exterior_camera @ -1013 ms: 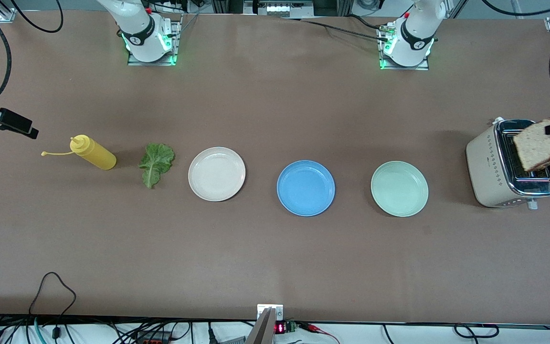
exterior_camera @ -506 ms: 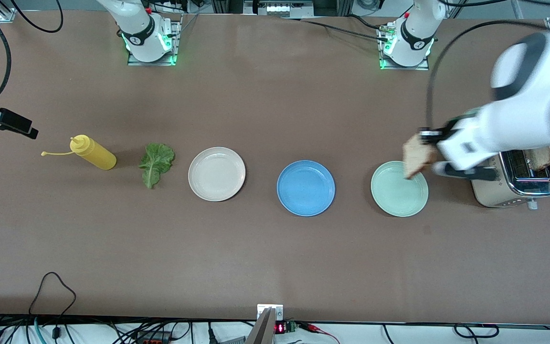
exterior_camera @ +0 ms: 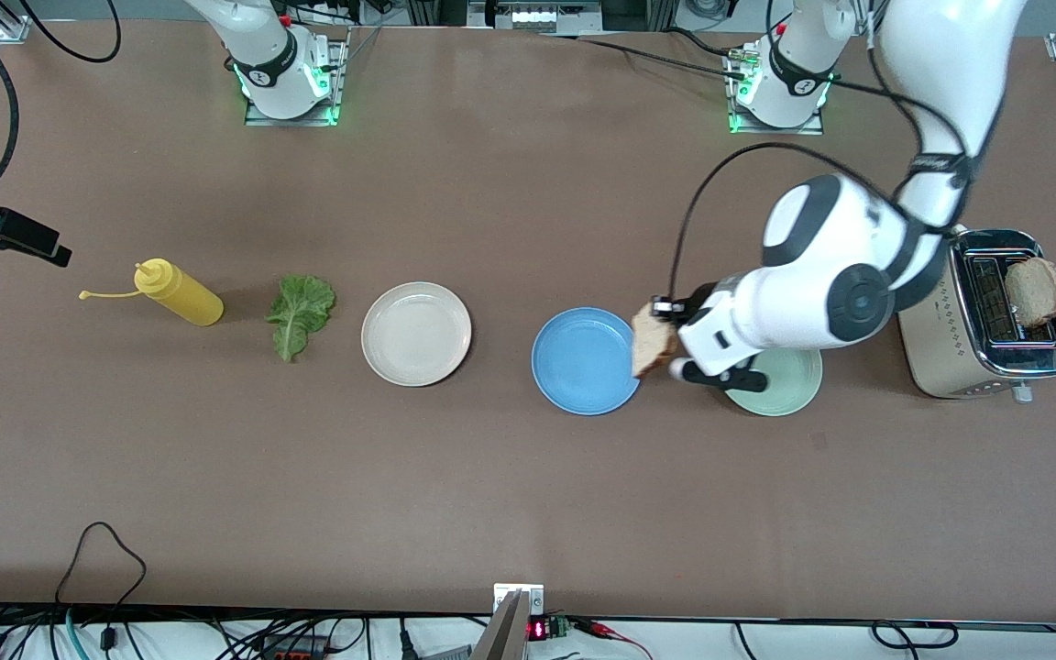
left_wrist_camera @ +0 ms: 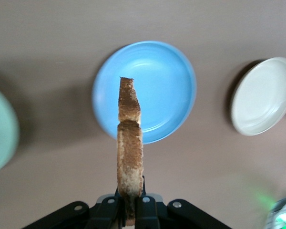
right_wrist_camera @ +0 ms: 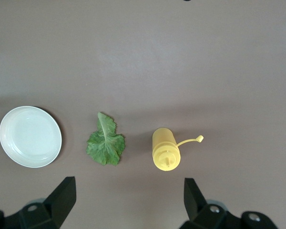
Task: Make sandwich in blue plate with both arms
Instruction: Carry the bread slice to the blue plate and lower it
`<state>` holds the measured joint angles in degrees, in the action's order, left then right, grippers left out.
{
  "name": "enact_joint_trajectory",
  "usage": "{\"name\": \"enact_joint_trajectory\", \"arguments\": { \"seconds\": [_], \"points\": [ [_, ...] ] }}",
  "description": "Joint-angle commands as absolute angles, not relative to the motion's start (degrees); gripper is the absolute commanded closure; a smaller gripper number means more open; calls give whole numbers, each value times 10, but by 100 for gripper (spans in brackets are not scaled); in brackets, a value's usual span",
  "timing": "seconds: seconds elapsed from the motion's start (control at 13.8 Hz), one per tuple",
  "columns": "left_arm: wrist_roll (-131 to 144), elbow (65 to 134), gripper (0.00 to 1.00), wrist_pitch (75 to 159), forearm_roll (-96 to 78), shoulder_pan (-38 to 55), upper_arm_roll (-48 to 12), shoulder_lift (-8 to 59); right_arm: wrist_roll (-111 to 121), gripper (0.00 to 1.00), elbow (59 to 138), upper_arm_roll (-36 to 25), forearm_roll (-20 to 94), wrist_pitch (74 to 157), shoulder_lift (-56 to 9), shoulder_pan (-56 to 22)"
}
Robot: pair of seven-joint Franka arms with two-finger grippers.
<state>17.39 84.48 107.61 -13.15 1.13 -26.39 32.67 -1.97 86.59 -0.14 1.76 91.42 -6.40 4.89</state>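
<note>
The bread slice (exterior_camera: 650, 341) hangs on edge above the blue plate's rim, so it comes down onto the plate next in my left gripper, before the release.
The blue plate (exterior_camera: 583, 362) lies mid-table with nothing on it; it also shows in the left wrist view (left_wrist_camera: 167, 95). My left gripper (exterior_camera: 670, 341) is shut on a brown-crusted bread slice (exterior_camera: 650, 341), held on edge over the plate's rim toward the left arm's end. In the left wrist view the slice (left_wrist_camera: 129, 143) stands upright between the jaws of the left gripper (left_wrist_camera: 131, 205). A second slice (exterior_camera: 1035, 291) sticks out of the toaster (exterior_camera: 950, 339). The lettuce leaf (exterior_camera: 301, 312) lies on the table. My right gripper (exterior_camera: 42, 246) waits open and empty, high over the mustard bottle end, as its wrist view (right_wrist_camera: 128, 205) shows.
A cream-white plate (exterior_camera: 416, 333) lies between the lettuce and the blue plate. A mint-green plate (exterior_camera: 785, 394) lies under the left arm. A yellow mustard bottle (exterior_camera: 180, 293) stands upright beside the lettuce (right_wrist_camera: 105, 145).
My left arm carried the bread slice from above the toaster, across the mint-green plate, to the blue plate's rim. The right arm has not moved.
</note>
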Motion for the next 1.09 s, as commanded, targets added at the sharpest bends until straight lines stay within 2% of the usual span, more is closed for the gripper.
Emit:
{"name": "enact_joint_trajectory", "arguments": {
  "seconds": [0.0,0.29,0.72,1.01],
  "points": [
    [193,835,100,1123,-201,25,-262,355,-22,0,868,-1,25,916,-60,54],
    [192,856,100,1192,-243,33,-263,378,-21,0,867,-1,25,917,-60,53],
    [184,871,100,1223,-252,40,-265,396,-22,0,867,0,25,955,-66,47],
    [184,902,100,1264,-252,55,-265,396,-11,0,866,0,24,929,-54,50]
  ]
}}
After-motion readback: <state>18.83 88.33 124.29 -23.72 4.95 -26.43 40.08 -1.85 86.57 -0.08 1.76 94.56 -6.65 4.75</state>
